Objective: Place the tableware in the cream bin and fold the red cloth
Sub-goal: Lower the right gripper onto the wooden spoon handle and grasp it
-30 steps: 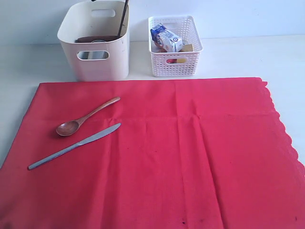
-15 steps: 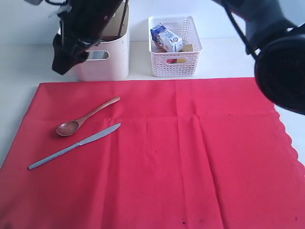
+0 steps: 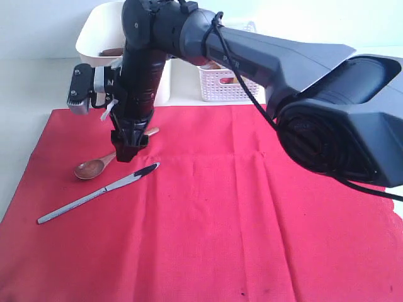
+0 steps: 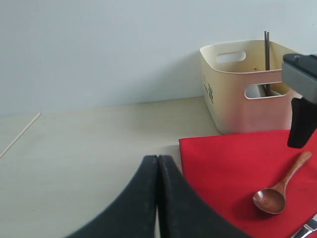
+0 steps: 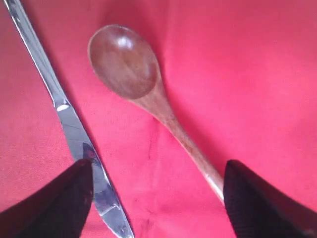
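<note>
My fingers hang above the spoon handle (image 5: 193, 148) and are still too high to grip it, so it is too early to close. My right gripper moves down first, from here.
The red cloth (image 3: 252, 207) lies flat and covers most of the table. On its left part lie a brown wooden spoon (image 3: 90, 168) and a silver knife (image 3: 94, 195). My right gripper (image 3: 128, 151) reaches across from the right and hangs open, pointing down just above the spoon's handle. In the right wrist view its fingers (image 5: 257, 203) straddle the spoon handle (image 5: 193, 148) and the knife blade (image 5: 99, 188), holding nothing. The cream bin (image 4: 237, 99) stands behind the cloth with dark chopsticks (image 4: 266, 49) in it. My left gripper (image 4: 158, 159) is shut and empty, off the cloth's left edge.
A white lattice basket (image 3: 220, 85) stands behind the cloth, right of the cream bin (image 3: 94, 38), mostly hidden by the right arm. A wall rises behind both. Bare pale table (image 4: 89, 148) lies left of the cloth.
The right arm has swung in from the right, passed the cream bin and come down over the spoon and knife. Spoon, knife and cloth have not moved.
</note>
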`<state>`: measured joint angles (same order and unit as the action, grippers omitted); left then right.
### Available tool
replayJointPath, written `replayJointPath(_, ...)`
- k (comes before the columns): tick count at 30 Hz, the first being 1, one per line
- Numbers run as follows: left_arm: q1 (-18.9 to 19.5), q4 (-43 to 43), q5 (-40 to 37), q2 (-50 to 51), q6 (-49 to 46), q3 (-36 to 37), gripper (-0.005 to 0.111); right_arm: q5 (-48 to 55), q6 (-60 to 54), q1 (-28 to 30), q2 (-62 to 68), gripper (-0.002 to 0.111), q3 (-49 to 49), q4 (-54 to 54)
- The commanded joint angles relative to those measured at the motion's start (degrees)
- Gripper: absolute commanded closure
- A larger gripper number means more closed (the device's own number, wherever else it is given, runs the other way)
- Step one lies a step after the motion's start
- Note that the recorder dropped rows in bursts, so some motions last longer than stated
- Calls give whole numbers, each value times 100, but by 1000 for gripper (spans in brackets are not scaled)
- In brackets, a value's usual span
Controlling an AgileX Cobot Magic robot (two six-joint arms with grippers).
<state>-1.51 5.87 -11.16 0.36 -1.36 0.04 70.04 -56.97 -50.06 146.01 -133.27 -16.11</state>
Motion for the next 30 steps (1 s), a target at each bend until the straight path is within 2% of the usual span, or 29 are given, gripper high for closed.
replayJointPath(1, -30, -31, 7, -36, 4, -4, 106, -284, -350, 6, 137, 38, -19, 0)
replayJointPath(7, -30, -31, 7, -36, 4, -4, 106, -1005, -350, 6, 273, 38, -19, -35)
replayJointPath(15, -30, -31, 7, -36, 4, -4, 106, -984, -327, 6, 503, 41, -19, -77)
replayJointPath(17, -30, -31, 7, -36, 4, -4, 106, -933, -327, 6, 503, 50, -19, -77)
replayJointPath(21, -30, -31, 7, -36, 4, -4, 106, -743, -298, 6, 503, 79, -19, -77)
replayJointPath(26, -30, -31, 7, -36, 4, -4, 106, -392, -283, 6, 492, 107, -19, -77)
replayJointPath(30, -30, -31, 7, -36, 4, -4, 106, -232, -122, 6, 397, 108, -19, -77)
